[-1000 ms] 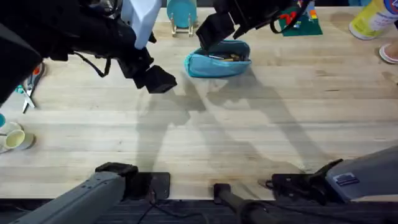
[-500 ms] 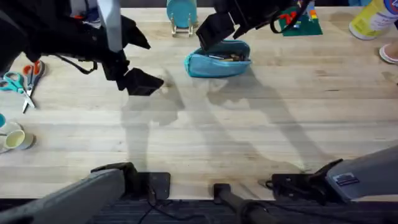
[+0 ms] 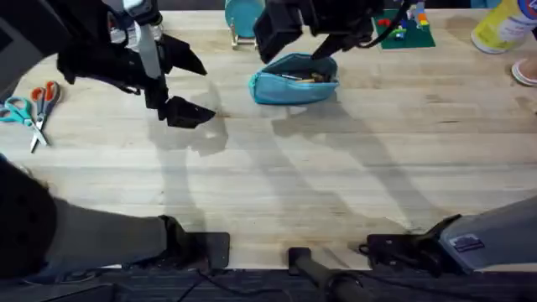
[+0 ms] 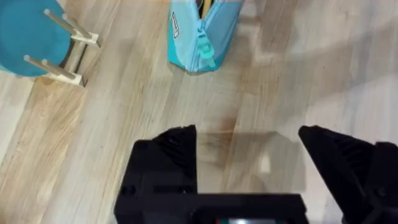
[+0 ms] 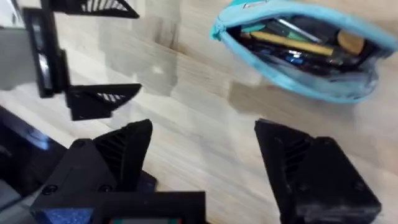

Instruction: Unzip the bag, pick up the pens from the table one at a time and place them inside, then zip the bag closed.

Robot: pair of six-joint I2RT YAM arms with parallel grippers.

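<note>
My left gripper should grab the bag by its narrow end below the zipper pull (image 3: 255,87) (image 4: 200,61) next, because the bag's opening is spread wide around the pens.
The turquoise bag (image 3: 294,81) lies at the far middle of the table (image 3: 336,176) with its zipper open. Slim dark pens (image 5: 291,55) and a yellow stick show inside the bag (image 5: 298,50). My right gripper (image 3: 304,38) hovers open just over the bag's far side, its fingers (image 5: 118,155) spread wide and holding nothing. My left gripper (image 3: 185,84) hangs open to the left of the bag, apart from it. In the left wrist view its fingers (image 4: 168,149) are empty over bare wood, and the bag (image 4: 202,34) lies ahead of them.
A round teal object on a wooden stand (image 3: 244,18) stands just left of the bag at the far edge. Orange and teal scissors (image 3: 33,105) lie at the left edge, with a pale cup (image 3: 17,186) below them. A yellow bottle (image 3: 502,25) stands far right.
My left gripper has drawn back to the left, away from the bag. The right gripper has stayed about where it was, over the bag's far side. The bag has stayed put.
</note>
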